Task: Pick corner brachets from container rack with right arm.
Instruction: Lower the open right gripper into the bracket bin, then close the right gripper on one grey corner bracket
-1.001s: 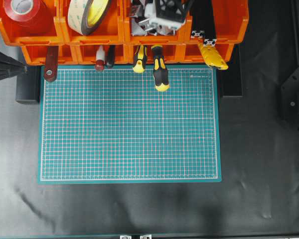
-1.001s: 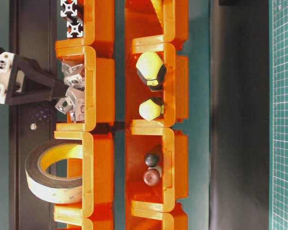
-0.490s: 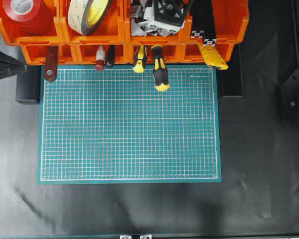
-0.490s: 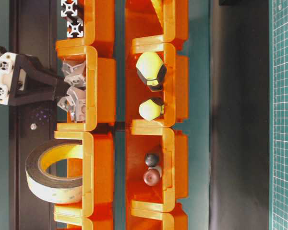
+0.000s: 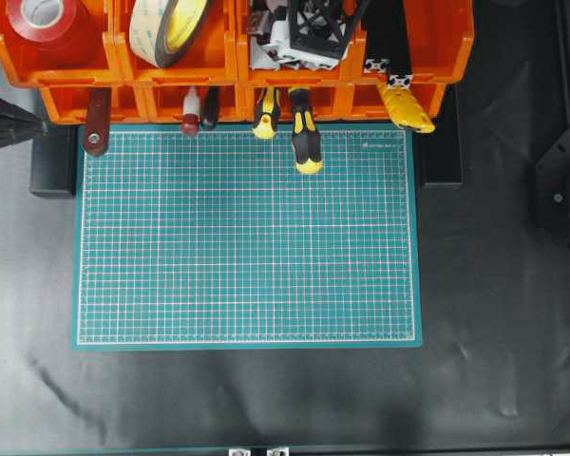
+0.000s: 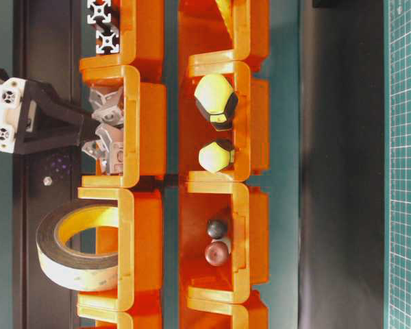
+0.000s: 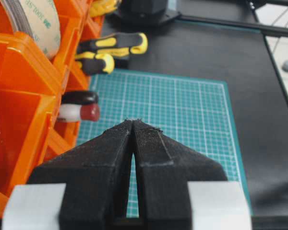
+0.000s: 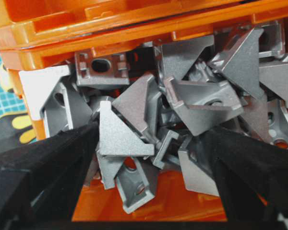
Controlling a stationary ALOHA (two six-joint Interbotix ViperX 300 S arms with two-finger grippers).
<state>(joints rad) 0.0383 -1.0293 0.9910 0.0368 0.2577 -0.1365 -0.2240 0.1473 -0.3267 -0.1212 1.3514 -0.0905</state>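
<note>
The right gripper should next grab the triangular corner bracket by its opposite outer edges, so the robot can pick it from the rack.
Several silver-grey corner brachets (image 8: 149, 120) lie heaped in an orange rack bin (image 8: 134, 19). My right gripper (image 8: 151, 139) is lowered into that pile, open, with its black fingers (image 8: 48, 167) wide apart on either side of a few brackets. The left finger touches one triangular bracket (image 8: 117, 134). The table-level view shows the right gripper (image 6: 89, 130) reaching into the bracket bin (image 6: 140, 123). From overhead the right arm (image 5: 313, 28) covers the same bin. My left gripper (image 7: 134, 122) is shut and holds nothing, hovering beside the rack over the mat's left edge.
The orange rack (image 5: 228, 66) also holds a red tape roll (image 5: 43, 19), a large tape roll (image 6: 79, 247), yellow-black screwdrivers (image 5: 304, 133) and black extrusion bars (image 6: 101, 27). A green cutting mat (image 5: 247, 237) lies in front on the black table.
My right gripper has pushed further into the bracket bin, and the brackets near its tips have shifted. The left arm has barely moved.
</note>
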